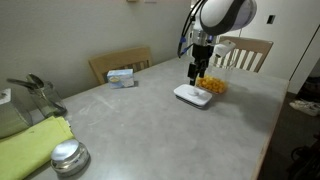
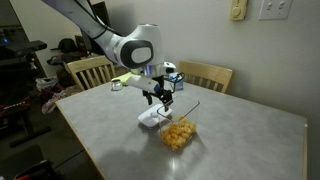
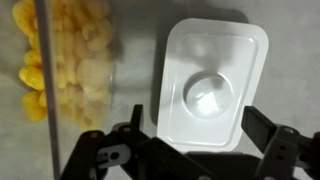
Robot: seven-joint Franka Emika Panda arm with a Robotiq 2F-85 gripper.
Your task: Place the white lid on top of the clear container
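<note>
My gripper needs to go lower first and then close on the knob, because the open fingers end short of the white lid's round knob (image 1: pixel 197 93) (image 3: pixel 208 95).
The white lid (image 1: pixel 193 95) lies flat on the grey table, right beside the clear container (image 1: pixel 212 85) with yellow-orange pieces inside. Both show in the other exterior view too: the lid (image 2: pixel 152 119) and the container (image 2: pixel 178 133). In the wrist view the lid (image 3: pixel 210 85) fills the middle right and the container (image 3: pixel 70 60) is at the left. My gripper (image 3: pixel 196 125) hangs just above the lid, open, one finger on each side of it, holding nothing. It also shows in both exterior views (image 1: pixel 198 74) (image 2: pixel 161 98).
A small white-and-blue box (image 1: pixel 122 77) sits at the table's far side. A round shiny metal tin (image 1: pixel 68 157) and a yellow-green cloth (image 1: pixel 30 145) lie near the front corner. Wooden chairs (image 1: pixel 245 52) stand around the table.
</note>
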